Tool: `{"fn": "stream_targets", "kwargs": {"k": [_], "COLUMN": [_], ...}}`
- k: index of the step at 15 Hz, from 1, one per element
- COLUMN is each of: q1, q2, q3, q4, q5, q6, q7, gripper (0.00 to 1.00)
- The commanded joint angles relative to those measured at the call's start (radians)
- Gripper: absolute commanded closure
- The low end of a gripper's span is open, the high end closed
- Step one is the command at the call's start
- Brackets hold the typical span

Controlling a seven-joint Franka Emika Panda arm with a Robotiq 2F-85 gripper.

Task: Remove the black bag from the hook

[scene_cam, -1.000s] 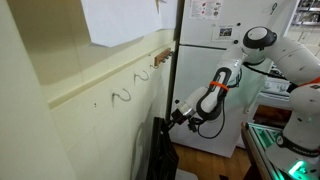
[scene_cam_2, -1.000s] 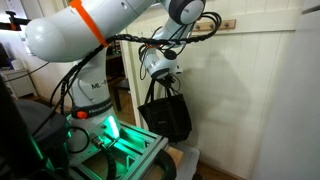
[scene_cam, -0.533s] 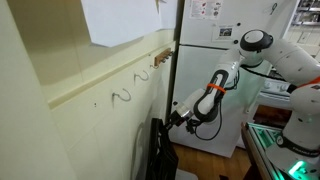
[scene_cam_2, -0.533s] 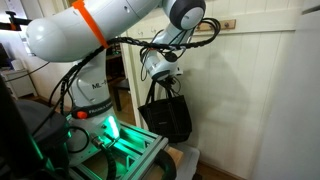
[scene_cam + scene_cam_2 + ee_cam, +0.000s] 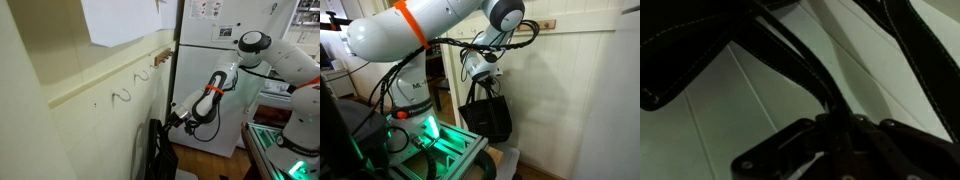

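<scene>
My gripper opens now, since the black bag hangs low beside the wall and would settle there.
The black bag (image 5: 486, 112) hangs limp below my gripper (image 5: 485, 78), which is shut on its thin strap handles. In an exterior view the bag (image 5: 158, 150) hangs low beside the wall, just under the gripper (image 5: 172, 116). The brownish hook (image 5: 160, 58) sits on the pale rail well above the gripper; it also shows at the rail's end (image 5: 549, 24). I cannot tell whether a strap still reaches it. In the wrist view the jaws (image 5: 840, 130) pinch a black strap (image 5: 800, 60) in front of the pale panelled wall.
A white fridge (image 5: 212, 70) stands right beside the hook rail. Thin white wire hooks (image 5: 122, 95) curl from the wall. A green-lit metal frame (image 5: 445, 150) stands below the arm's base. Black cables (image 5: 450, 42) loop around the arm.
The gripper with the strap has shifted very slightly lower and toward the wall. The bag hangs much as before.
</scene>
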Motion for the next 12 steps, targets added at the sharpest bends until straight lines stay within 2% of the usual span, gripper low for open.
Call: {"fn": "stream_targets", "kwargs": {"k": [1, 3, 5, 6, 7, 9, 12], "q1": [0.028, 0.033, 0.036, 0.041, 0.045, 0.051, 0.058], "q2": [-0.016, -0.015, -0.017, -0.015, -0.014, -0.015, -0.013], "q3": [-0.02, -0.025, -0.027, -0.029, -0.031, -0.032, -0.032], "q4": [0.028, 0.03, 0.034, 0.034, 0.035, 0.036, 0.037], "q5": [-0.014, -0.014, -0.015, -0.014, -0.014, -0.014, -0.015], "q6": [-0.003, -0.004, -0.006, -0.009, -0.007, -0.006, -0.006], "q7": [0.003, 0.002, 0.002, 0.002, 0.001, 0.001, 0.002], "gripper": [0.99, 0.9, 0.97, 0.95, 0.68, 0.67, 0.44]}}
